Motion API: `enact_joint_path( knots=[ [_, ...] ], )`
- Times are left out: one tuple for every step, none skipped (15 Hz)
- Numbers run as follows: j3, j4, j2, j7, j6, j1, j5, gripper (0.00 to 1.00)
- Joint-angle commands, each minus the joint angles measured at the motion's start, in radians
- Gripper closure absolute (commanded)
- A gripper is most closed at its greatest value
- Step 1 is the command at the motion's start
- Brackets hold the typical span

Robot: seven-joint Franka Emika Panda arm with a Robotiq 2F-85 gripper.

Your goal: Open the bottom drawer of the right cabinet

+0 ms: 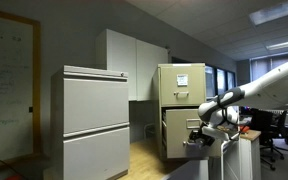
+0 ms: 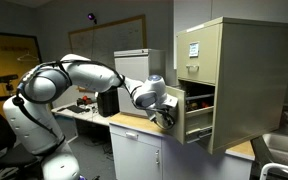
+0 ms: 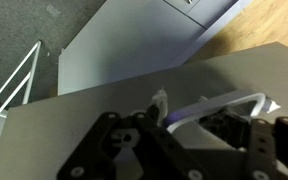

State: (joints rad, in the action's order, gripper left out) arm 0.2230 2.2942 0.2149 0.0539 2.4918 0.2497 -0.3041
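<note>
The bottom drawer's front stands out past the top drawer's front and the bottom drawer would stay open, so it is time for my gripper to open now.
The right cabinet (image 1: 167,75) is tall and tan, with a white paper on its top drawer; it also shows in an exterior view (image 2: 249,80). Its bottom drawer (image 1: 176,135) stands pulled out, and its side and dark inside show in an exterior view (image 2: 197,125). My gripper (image 1: 197,128) is at the drawer's front in both exterior views (image 2: 167,118). In the wrist view my gripper (image 3: 189,112) is at the curved metal handle (image 3: 224,104) on the grey drawer front. The finger gap is hidden by the dark finger links.
A wider pale grey two-drawer cabinet (image 1: 96,120) stands beside the tan one. White wall cabinets (image 1: 134,60) are behind. A wood-topped unit (image 2: 134,125) is under my arm. Office chairs (image 1: 274,135) and desks are nearby. A white wire frame (image 3: 14,90) stands on the carpet.
</note>
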Motion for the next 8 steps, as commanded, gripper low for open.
enact_joint_path(
  knots=[
    [-0.006,0.046,0.092,-0.045,-0.052,-0.042,0.000,0.32],
    [-0.011,0.062,0.114,-0.040,-0.016,-0.040,0.006,0.28],
    [-0.007,0.073,0.135,-0.063,-0.005,-0.047,-0.007,0.22],
    [-0.008,0.094,0.159,-0.070,0.031,-0.049,-0.007,0.16],
    [-0.007,0.114,0.182,-0.091,0.063,-0.057,-0.017,0.11],
    [-0.008,0.127,0.207,-0.108,0.092,-0.075,-0.031,0.01],
    [-0.005,0.155,0.233,-0.120,0.110,-0.088,-0.038,0.00],
    [-0.001,0.175,0.258,-0.132,0.134,-0.104,-0.049,0.00]
  ],
)
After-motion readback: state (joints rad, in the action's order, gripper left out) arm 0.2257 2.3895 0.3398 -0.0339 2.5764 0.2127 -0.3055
